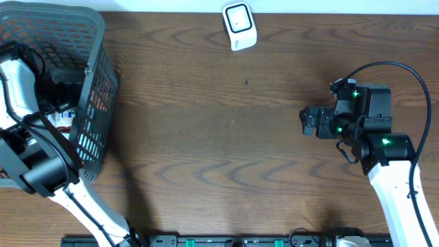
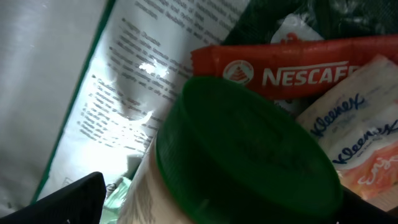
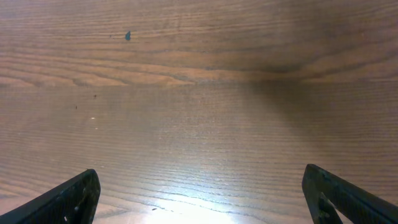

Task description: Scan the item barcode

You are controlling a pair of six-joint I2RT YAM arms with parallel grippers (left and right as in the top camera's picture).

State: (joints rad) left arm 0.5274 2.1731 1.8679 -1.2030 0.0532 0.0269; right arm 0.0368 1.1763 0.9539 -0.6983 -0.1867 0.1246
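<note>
I should lift the jar out for scanning, so my left gripper grabs it across its sides next, lid top free.
My left arm reaches down into the grey mesh basket [image 1: 96, 75] at the table's left. In the left wrist view a pale jar with a dark green lid [image 2: 249, 155] fills the frame, right in front of my left gripper [image 2: 211, 214]. That gripper is open; only its left finger [image 2: 68, 202] shows clearly. No barcode shows on any item. The white barcode scanner [image 1: 239, 26] stands at the table's far edge, centre. My right gripper [image 3: 202, 193] is open over bare wood at the right, nothing between its fingers [image 3: 74, 196].
Round the jar lie a red Nescafé packet [image 2: 280, 71], a Kleenex pack [image 2: 360, 137] and a white printed bag [image 2: 124, 93]. The basket's walls rise round the left arm. Brown wooden tabletop [image 1: 226, 137] stretches between basket and right arm [image 1: 384, 147].
</note>
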